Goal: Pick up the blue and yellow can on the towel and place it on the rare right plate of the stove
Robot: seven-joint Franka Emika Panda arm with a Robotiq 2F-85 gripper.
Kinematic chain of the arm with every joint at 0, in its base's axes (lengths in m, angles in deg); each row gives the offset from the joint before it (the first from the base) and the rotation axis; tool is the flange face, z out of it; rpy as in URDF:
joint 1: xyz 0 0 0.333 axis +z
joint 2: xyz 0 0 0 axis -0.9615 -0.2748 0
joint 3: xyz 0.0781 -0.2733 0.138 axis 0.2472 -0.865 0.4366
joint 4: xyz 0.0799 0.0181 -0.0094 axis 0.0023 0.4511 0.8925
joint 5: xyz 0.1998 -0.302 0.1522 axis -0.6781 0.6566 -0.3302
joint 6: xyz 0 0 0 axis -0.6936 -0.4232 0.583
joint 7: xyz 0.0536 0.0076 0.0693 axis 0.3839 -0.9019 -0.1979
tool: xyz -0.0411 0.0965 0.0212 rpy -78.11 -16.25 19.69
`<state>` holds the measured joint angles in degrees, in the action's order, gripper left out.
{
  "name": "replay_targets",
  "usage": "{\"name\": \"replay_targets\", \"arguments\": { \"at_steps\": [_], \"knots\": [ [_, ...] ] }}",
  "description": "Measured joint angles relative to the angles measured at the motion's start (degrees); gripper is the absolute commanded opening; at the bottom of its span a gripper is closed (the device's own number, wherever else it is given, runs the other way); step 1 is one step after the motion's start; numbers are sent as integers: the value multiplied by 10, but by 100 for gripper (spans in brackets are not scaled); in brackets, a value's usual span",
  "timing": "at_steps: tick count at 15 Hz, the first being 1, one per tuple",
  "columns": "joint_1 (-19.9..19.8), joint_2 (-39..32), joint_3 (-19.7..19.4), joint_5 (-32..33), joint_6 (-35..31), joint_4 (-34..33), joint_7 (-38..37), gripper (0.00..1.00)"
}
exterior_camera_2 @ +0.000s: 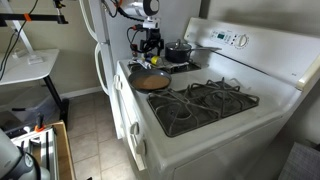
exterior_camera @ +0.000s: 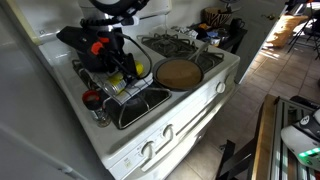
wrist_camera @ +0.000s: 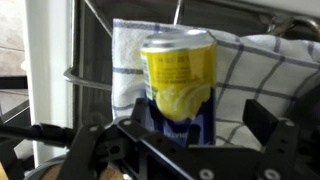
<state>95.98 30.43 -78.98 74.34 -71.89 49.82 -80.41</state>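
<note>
The robot's gripper needs to close on the can [wrist_camera: 180, 80] now. Both fingers on either side reach the can's blue lower part over the towel, so they would hold the can.
In the wrist view the blue and yellow can [wrist_camera: 180, 80] lies on its side on the white check towel [wrist_camera: 250, 60]. My gripper [wrist_camera: 200, 120] is open, with one finger on each side of the can. The left finger is close against the can and a gap shows at the right finger. In both exterior views the gripper [exterior_camera: 118, 62] [exterior_camera_2: 150, 42] is low over one end of the white stove [exterior_camera: 195, 105] [exterior_camera_2: 225, 135], and the can shows beside it. The rear right burner [exterior_camera: 172, 45] [exterior_camera_2: 225, 95] at the opposite end has a bare dark grate.
A frying pan with a brown inside [exterior_camera: 178, 72] [exterior_camera_2: 150, 81] sits on the stovetop between my gripper and the grated burners. A dark pot [exterior_camera_2: 178, 50] stands near the back panel. A small red-topped item [exterior_camera: 92, 98] sits near the stove's end. A wire grate [wrist_camera: 100, 80] crosses beside the towel.
</note>
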Motion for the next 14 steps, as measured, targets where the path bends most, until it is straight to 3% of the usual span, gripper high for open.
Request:
{"name": "replay_targets", "arguments": {
  "at_steps": [2, 3, 5, 8, 11, 12, 13, 14],
  "knots": [
    [7, -9, 0, 6, 0, -7, 0, 71],
    [10, -10, 0, 8, 0, -9, 0, 68],
    [13, -11, 0, 13, 0, -9, -2, 73],
    [14, -10, -3, 20, 0, -9, -6, 70],
    [14, -10, -9, 25, 0, -9, -6, 73],
    [14, -10, -10, 25, 0, -9, -6, 68],
    [14, -10, -11, 26, 0, -9, -6, 47],
    [14, -10, -12, 27, 0, -9, -7, 44]
  ]
}}
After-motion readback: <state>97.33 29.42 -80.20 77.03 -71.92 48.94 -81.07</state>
